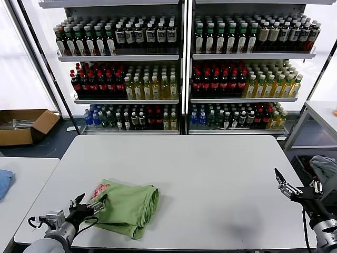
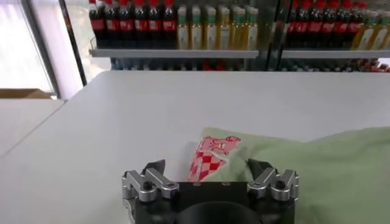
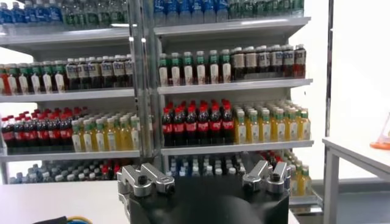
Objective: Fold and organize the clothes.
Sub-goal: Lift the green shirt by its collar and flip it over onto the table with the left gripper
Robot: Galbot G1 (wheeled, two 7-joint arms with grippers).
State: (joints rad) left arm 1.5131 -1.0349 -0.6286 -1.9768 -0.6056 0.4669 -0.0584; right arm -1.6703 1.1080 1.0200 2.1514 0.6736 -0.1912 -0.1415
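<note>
My left gripper grabs the green shirt by its end with the red-and-white checkered print next, to flip the folded shirt over onto the table.
A light green shirt lies folded in a loose bundle on the white table, near its front left. Its red-and-white checkered logo faces up at the left end. My left gripper is open and low at the shirt's left edge, with its jaws on either side of the logo end. In the left wrist view the gripper has the logo and the green fabric just ahead of it. My right gripper is open and empty, held off the table's right edge, far from the shirt. In the right wrist view the gripper faces the shelves.
Bottle shelves stand behind the table. A cardboard box sits on the floor at the far left. A blue cloth lies on the left side table. A pale grey-blue bundle is at the right, by another table.
</note>
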